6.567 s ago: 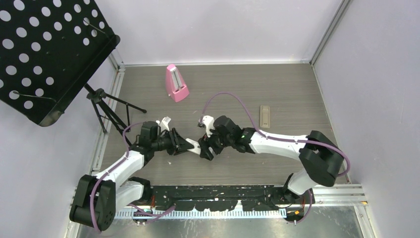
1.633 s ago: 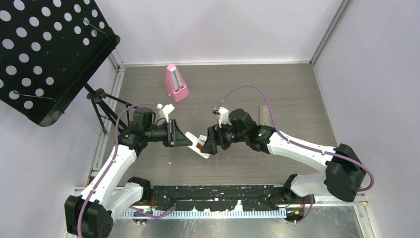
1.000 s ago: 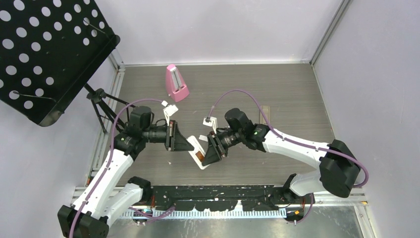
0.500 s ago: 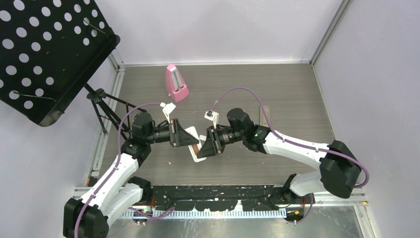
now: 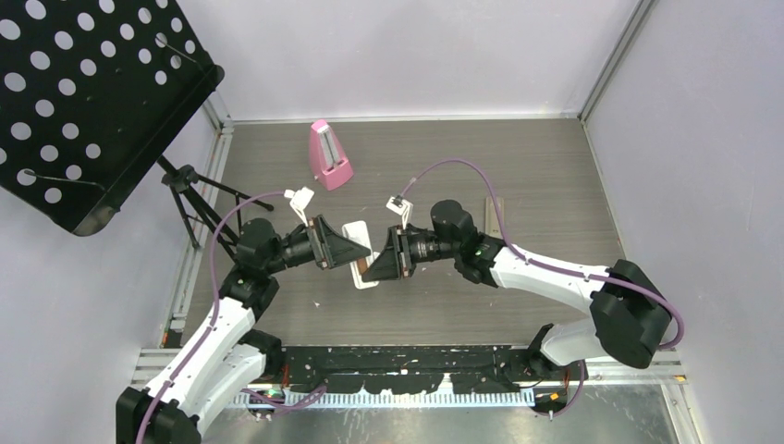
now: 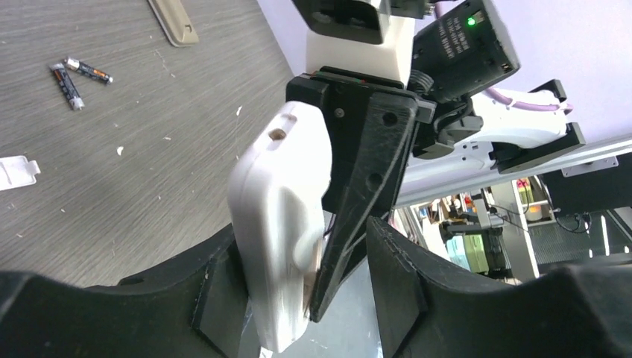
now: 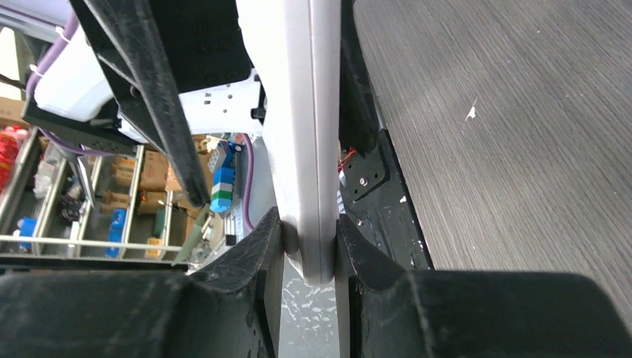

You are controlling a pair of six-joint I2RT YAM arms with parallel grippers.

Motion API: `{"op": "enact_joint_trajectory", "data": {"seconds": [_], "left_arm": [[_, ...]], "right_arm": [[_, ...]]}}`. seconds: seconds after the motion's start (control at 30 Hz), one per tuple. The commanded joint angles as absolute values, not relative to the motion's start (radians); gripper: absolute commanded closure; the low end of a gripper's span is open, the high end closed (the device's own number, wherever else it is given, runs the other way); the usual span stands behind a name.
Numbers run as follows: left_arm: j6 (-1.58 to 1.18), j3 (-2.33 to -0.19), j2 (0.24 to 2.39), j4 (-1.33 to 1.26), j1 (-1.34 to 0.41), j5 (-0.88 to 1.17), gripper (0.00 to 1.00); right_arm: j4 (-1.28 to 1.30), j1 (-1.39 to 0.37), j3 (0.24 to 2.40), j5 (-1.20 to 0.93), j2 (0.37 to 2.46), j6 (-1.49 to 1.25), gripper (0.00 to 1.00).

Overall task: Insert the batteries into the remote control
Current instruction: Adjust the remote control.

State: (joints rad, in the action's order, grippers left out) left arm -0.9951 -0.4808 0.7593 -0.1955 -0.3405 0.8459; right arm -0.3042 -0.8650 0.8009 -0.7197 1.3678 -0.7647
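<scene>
I will next use my left gripper to grip the white remote control across its front and back, by its end away from its open compartment (image 5: 358, 235) (image 6: 273, 216), to load the batteries.
The white remote control (image 5: 357, 258) hangs above the table's middle, between both grippers. My right gripper (image 5: 381, 262) is shut on it; the right wrist view shows both pads pinching the remote's (image 7: 311, 142) thin edge at the right gripper (image 7: 309, 233). My left gripper (image 6: 304, 262) stands open around the remote's (image 6: 282, 224) other end: the remote lies against one finger (image 6: 216, 298), with a gap to the other finger (image 6: 396, 283). Two dark batteries (image 6: 65, 85) lie side by side on the table, far from both grippers. They are hidden by the right arm in the top view.
A pink metronome (image 5: 329, 155) stands at the back. A black perforated music stand (image 5: 88, 102) on a tripod fills the far left. A beige strip (image 6: 173, 18) and a small white piece (image 6: 15, 171) lie on the wooden tabletop (image 5: 545, 166).
The left gripper's jaws have spread apart around the remote. Both arms have carried the remote toward the back and slightly left. The right gripper has closed on the remote.
</scene>
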Motion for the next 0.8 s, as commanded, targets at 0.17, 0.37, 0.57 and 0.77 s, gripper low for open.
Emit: {"op": "enact_joint_trajectory", "data": {"seconds": [0.17,0.37,0.57,0.77], "left_arm": [[-1.125,-0.472,0.744,-0.377,-0.344,0.806,0.43],[-1.191,-0.459,0.8,-0.452,-0.344,0.798,0.42],[-1.203,-0.455,0.816,-0.472,-0.344,0.774,0.52],[-1.19,-0.447,0.809,-0.456,-0.344,0.771,0.75]], "right_arm": [[-0.53,-0.833,0.754,-0.795,1.371,-0.885,0.85],[-0.56,-0.834,0.756,-0.877,1.386,-0.894,0.86],[-0.564,-0.833,0.75,-0.879,1.387,-0.898,0.85],[-0.572,-0.832,0.741,-0.9,1.388,-0.9,0.86]]}}
